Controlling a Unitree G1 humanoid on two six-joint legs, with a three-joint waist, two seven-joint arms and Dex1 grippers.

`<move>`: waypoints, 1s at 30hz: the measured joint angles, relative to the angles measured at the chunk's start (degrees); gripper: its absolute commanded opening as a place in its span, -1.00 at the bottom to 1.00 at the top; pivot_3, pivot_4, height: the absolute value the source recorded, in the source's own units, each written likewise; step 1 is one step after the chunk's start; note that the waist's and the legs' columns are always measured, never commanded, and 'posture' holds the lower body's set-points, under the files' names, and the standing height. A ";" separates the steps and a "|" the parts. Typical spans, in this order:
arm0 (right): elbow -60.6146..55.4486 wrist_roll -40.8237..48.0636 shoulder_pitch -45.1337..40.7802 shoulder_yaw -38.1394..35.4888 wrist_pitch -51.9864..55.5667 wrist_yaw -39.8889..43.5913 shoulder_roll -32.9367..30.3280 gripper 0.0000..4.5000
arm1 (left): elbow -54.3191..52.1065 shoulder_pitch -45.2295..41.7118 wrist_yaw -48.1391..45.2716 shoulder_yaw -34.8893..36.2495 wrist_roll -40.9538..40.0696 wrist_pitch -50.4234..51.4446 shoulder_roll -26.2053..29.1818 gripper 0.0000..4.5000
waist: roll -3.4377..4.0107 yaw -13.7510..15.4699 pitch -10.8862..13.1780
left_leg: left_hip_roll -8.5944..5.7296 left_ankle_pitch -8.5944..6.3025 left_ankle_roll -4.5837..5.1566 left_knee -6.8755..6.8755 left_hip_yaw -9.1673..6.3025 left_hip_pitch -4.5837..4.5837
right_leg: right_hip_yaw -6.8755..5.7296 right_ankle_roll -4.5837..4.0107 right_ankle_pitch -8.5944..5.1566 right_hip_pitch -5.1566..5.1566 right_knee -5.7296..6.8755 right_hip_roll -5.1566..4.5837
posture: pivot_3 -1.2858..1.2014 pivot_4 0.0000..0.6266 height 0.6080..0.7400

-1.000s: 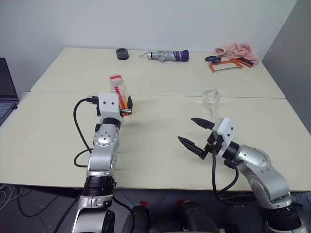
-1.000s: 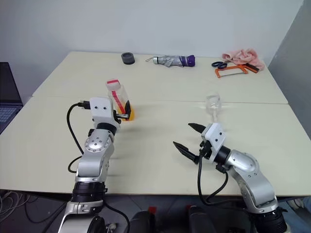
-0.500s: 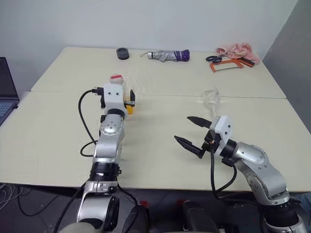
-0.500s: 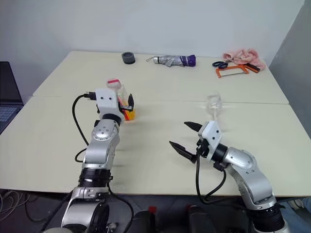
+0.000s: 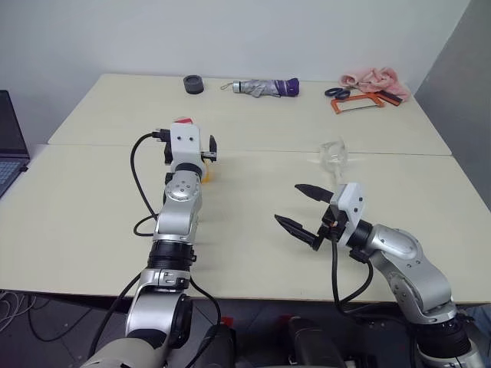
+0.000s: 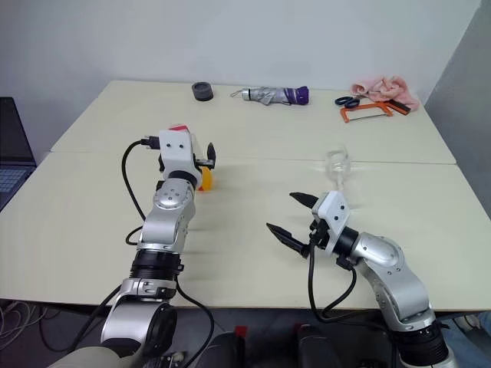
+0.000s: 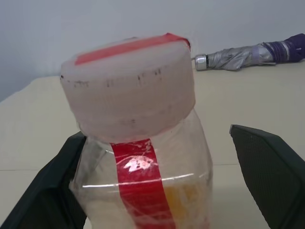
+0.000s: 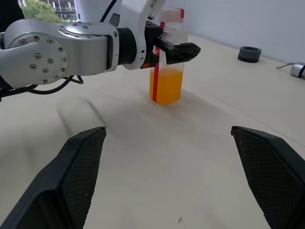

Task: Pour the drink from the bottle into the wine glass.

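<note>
The fingers of the robot's left gripper are beside the bottle's upper body (image 7: 147, 176), below the cap (image 7: 131, 88), so the gripper should close on the bottle now.
The bottle (image 8: 167, 62) stands upright on the table with the orange drink (image 8: 167, 87) in its lower half; a red strip runs over its cap (image 7: 128, 83) and down its side. My left gripper (image 7: 156, 133) is open, level, with one black finger (image 7: 267, 176) on each side of the bottle's neck and a gap on one side. From the head, the left wrist hides most of the bottle (image 5: 205, 170). The empty wine glass (image 5: 333, 156) lies on its side to the right. My right gripper (image 5: 288, 203) is open over the table in front of the glass, holding nothing.
Along the far table edge lie a black tape roll (image 5: 192, 84), a folded umbrella (image 5: 265, 88), scissors with an orange-framed saw (image 5: 357, 102) and a pink cloth (image 5: 372, 78). A laptop (image 5: 9, 146) sits at the left edge. A seam (image 5: 383, 153) runs between the two tables.
My left arm has stretched forward, bringing its open fingers around the bottle, and the wrist now covers most of it. The right arm has shifted slightly left; the bottle and glass have stayed put.
</note>
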 measured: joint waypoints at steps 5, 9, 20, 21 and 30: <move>0.03 0.00 -0.02 0.00 0.01 -0.02 0.00 1.00 | 0.03 0.01 -0.01 -0.10 0.03 0.01 0.02 0.98 | 0.00 0.00 0.00 | 0.00 0.00 0.00 0.00 0.00 0.00 | 0.00 0.00 0.00 0.00 0.00 0.00 | 0.03 -0.52 1.00; 0.33 0.00 -0.37 -0.01 0.01 -0.07 0.04 1.00 | 0.38 0.01 -0.01 -0.10 0.08 0.01 0.18 0.98 | 0.00 0.00 0.00 | 0.00 0.00 0.00 0.00 0.00 0.00 | 0.00 0.00 0.00 0.00 0.00 0.00 | 0.03 -0.52 1.00; 0.35 -0.02 -0.46 -0.01 0.02 -0.12 0.47 1.00 | 0.48 0.02 -0.04 -0.16 0.28 0.13 0.47 0.90 | 0.00 0.00 0.00 | 0.00 0.00 0.00 0.00 0.00 0.00 | -0.01 0.00 0.00 0.00 0.00 -0.01 | 0.03 -0.52 1.00; 0.35 -0.02 -0.46 -0.01 0.03 -0.12 0.47 1.00 | 0.48 0.02 -0.07 -0.16 0.28 0.13 0.47 0.80 | 0.00 0.00 0.00 | 0.00 0.00 0.00 0.00 0.00 0.00 | 0.00 0.00 0.00 0.00 0.00 -0.01 | 0.03 -0.52 1.00; 0.35 -0.08 -0.46 -0.01 0.08 -0.12 0.46 1.00 | 0.70 0.01 -0.33 0.02 -0.30 0.08 0.42 -0.18 | 0.00 -0.01 0.00 | 0.01 0.00 0.00 0.00 0.00 0.00 | 0.00 -0.01 0.00 0.00 0.00 -0.01 | 0.03 -0.52 1.00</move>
